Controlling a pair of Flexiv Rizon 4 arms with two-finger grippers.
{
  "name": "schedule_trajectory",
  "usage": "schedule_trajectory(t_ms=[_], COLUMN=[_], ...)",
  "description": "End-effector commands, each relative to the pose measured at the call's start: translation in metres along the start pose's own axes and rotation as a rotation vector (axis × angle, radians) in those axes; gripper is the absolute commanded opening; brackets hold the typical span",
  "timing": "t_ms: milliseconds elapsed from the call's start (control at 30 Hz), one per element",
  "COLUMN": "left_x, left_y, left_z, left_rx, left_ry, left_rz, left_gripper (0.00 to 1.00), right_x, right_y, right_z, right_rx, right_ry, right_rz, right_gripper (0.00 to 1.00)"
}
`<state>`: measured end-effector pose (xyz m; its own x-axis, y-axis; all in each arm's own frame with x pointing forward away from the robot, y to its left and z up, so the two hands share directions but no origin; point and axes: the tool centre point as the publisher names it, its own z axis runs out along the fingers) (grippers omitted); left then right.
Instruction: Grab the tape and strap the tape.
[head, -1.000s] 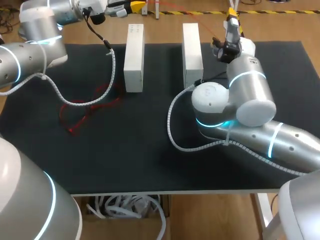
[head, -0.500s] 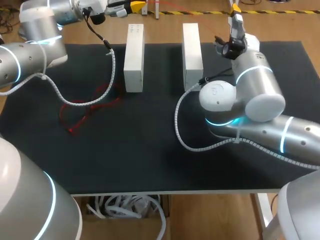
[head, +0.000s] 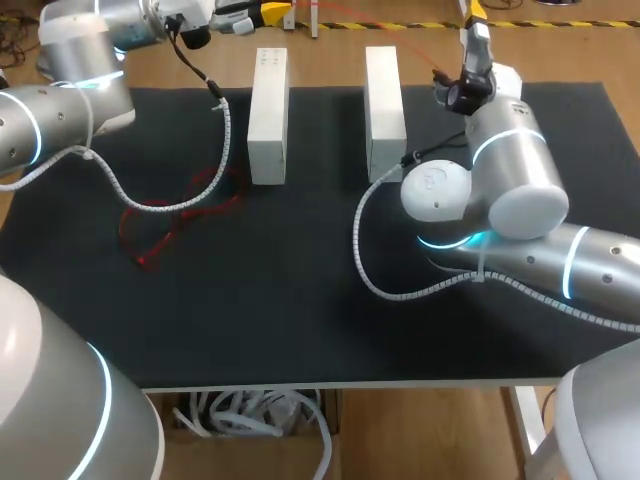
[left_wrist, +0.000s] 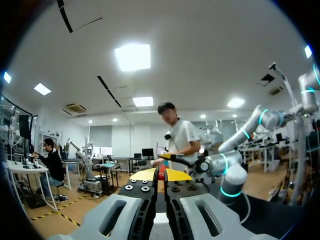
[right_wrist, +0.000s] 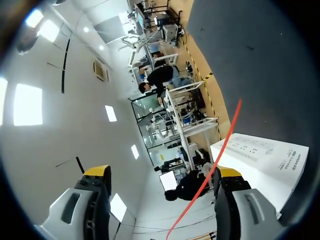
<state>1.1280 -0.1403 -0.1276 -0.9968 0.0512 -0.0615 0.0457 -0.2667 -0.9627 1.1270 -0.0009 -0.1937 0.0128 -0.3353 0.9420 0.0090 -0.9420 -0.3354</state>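
Note:
Next, my right gripper grabs the tape (right_wrist: 222, 154) by its loose end (right_wrist: 238, 103), to strap the tape into a loop.
A thin red tape lies in loose loops (head: 180, 208) on the left of the black mat (head: 250, 300). A separate red tape (head: 400, 28) stretches in the air past the far edge. My left gripper (head: 270, 12) is beyond the far left edge, shut on the tape (left_wrist: 161, 177) between its yellow tips (left_wrist: 160, 171). My right gripper (head: 476, 10) points away over the far right edge. Its fingers (right_wrist: 164, 172) stand wide apart, open. The tape (right_wrist: 222, 154) runs between them, close to one finger; whether it touches that finger I cannot tell.
Two white oblong boxes (head: 268, 110) (head: 384, 98) stand side by side at the back of the mat. My right arm's bulky elbow (head: 480, 190) hangs over the right middle. One white box (right_wrist: 257, 155) lies below the right gripper.
My right arm has shifted right and back, carrying its gripper farther past the far edge, and its fingers have spread a little wider. The left arm and the loops are unchanged.

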Motion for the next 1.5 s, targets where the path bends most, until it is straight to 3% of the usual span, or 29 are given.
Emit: schedule_trajectory(t_ms=[33, 200, 333, 367, 400, 467, 533, 600, 633, 733, 867, 933, 1000, 1033, 1233, 1333, 1500], left_x=[0.001, 0.001, 0.001, 0.001, 0.001, 0.001, 0.001, 0.001, 0.001, 0.001, 0.001, 0.001, 0.001, 0.001, 0.001, 0.001, 0.001], left_y=[0.001, 0.001, 0.001, 0.001, 0.001, 0.001, 0.001, 0.001, 0.001, 0.001, 0.001, 0.001, 0.001, 0.001, 0.001, 0.001, 0.001], left_z=[0.001, 0.001, 0.001, 0.001, 0.001, 0.001, 0.001, 0.001, 0.001, 0.001, 0.001, 0.001, 0.001, 0.001, 0.001, 0.001, 0.001], left_rx=[0.001, 0.001, 0.001, 0.001, 0.001, 0.001, 0.001, 0.001, 0.001, 0.001, 0.001, 0.001, 0.001, 0.001, 0.001, 0.001, 0.001], left_ry=[-0.004, -0.004, -0.004, -0.004, -0.004, -0.004, -0.004, -0.004, -0.004, -0.004, -0.004, -0.004, -0.004, -0.004, -0.004, -0.004, -0.004], left_rz=[0.003, 0.003, 0.003, 0.003, 0.003, 0.003, 0.003, 0.003, 0.003, 0.003, 0.003, 0.003, 0.003, 0.003, 0.003, 0.003, 0.003], left_gripper=[0.0, 0.0, 0.0, 0.0, 0.0, 0.0, 0.0, 0.0, 0.0, 0.0, 0.0, 0.0, 0.0, 0.0, 0.0, 0.0, 0.0], right_x=[-0.002, -0.003, -0.003, -0.003, -0.003, -0.003, -0.003, -0.003, -0.003, -0.003, -0.003, -0.004, -0.004, -0.004, -0.005, -0.005, -0.005], right_y=[-0.003, -0.004, -0.004, -0.004, -0.004, -0.003, -0.003, -0.003, -0.003, -0.003, -0.001, 0.0, 0.001, 0.001, 0.001, 0.001, 0.001], right_z=[0.004, 0.005, 0.005, 0.005, 0.006, 0.006, 0.007, 0.007, 0.007, 0.007, 0.003, 0.001, 0.0, -0.001, -0.007, -0.008, -0.01], right_rx=[0.007, 0.011, 0.009, 0.008, 0.006, 0.004, 0.004, 0.004, 0.004, 0.006, 0.017, 0.02, 0.022, 0.023, 0.041, 0.043, 0.049], right_ry=[0.014, 0.017, 0.013, 0.013, 0.013, 0.013, 0.013, 0.013, 0.013, 0.009, -0.004, -0.008, -0.011, -0.013, -0.026, -0.03, -0.033], right_rz=[0.003, 0.006, 0.004, 0.004, 0.004, 0.003, 0.003, 0.004, 0.004, 0.004, -0.002, -0.006, -0.008, -0.009, -0.015, -0.016, -0.017], right_gripper=[0.91, 0.91, 0.78, 0.71, 0.43, 0.18, 0.17, 0.09, 0.08, 0.2, 0.24, 0.38, 0.21, 0.2, 0.34, 0.25, 0.28])
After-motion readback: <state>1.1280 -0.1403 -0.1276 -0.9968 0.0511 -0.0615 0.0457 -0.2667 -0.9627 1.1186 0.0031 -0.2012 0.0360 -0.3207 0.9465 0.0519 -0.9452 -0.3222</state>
